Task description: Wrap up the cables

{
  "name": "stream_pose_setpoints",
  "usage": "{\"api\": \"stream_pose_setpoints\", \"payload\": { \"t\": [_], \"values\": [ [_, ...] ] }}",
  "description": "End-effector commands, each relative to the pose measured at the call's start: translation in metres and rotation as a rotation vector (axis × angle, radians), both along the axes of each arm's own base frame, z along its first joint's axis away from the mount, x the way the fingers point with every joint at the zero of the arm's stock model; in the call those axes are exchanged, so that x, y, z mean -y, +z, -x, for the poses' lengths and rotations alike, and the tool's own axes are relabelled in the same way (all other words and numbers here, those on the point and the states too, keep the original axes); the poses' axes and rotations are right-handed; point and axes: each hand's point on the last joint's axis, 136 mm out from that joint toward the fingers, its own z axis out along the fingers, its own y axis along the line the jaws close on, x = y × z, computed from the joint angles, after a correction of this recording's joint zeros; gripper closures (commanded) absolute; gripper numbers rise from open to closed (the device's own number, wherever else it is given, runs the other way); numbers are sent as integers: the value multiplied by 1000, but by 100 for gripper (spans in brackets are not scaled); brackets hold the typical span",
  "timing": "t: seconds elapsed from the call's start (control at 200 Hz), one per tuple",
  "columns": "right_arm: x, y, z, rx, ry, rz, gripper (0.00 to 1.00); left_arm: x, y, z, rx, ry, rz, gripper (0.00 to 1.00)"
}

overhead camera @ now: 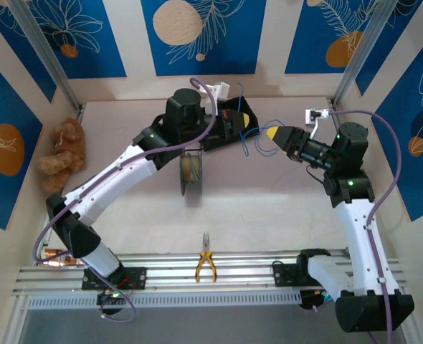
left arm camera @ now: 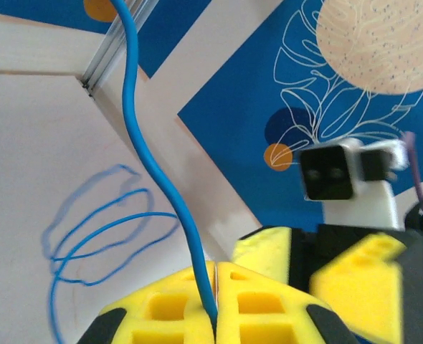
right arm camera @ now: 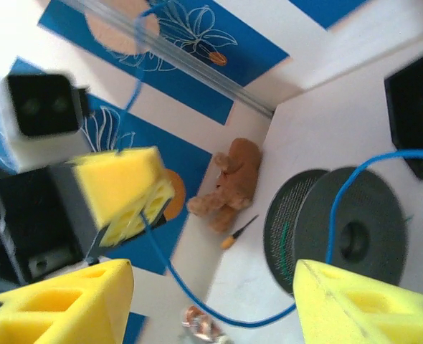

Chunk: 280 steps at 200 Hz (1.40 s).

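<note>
My right gripper should grab the blue cable's sagging part, clear of the left gripper's hold, to wrap it around the spool.
A thin blue cable rises from my left gripper, whose yellow jaws are shut on it; more of it lies in loose loops on the table behind. From above, the left gripper and right gripper nearly face each other above the back of the table, with the blue cable dangling between them. My right gripper is open. The blue cable sags past the gap between its fingers without touching them. A thin green strand shows on the spool.
A dark spool stands upright mid-table. A brown teddy sits by the left wall. Yellow-handled pliers lie at the near rail, a small shiny copper-brown object at the near left. A small screwdriver lies near the teddy.
</note>
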Motion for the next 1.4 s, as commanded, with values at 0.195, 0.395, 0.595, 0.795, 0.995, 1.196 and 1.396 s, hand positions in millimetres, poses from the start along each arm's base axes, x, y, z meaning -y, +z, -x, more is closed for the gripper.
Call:
{"api": "stream_pose_setpoints", "payload": {
  "t": [0.195, 0.395, 0.595, 0.795, 0.995, 1.196, 1.396],
  "values": [
    [-8, -27, 9, -400, -14, -248, 31, 4, 33, 28, 270, 6, 4, 100],
    [-10, -48, 10, -483, -87, -165, 27, 8, 41, 36, 283, -10, 37, 100],
    [-25, -62, 10, -536, -83, -180, 27, 9, 49, 41, 298, -2, 73, 100],
    [-46, -64, 11, -585, -40, -217, 34, 9, 49, 43, 302, 13, 103, 100],
    [-55, -63, 10, -623, -18, -269, 62, 6, 45, 44, 299, 30, 131, 100],
    [-48, -63, 7, -622, -55, -274, 100, -1, 34, 40, 283, 72, 121, 93],
    [-36, -96, 7, -675, -126, -185, 100, -25, 24, 33, 255, 178, 44, 5]
  ]
}}
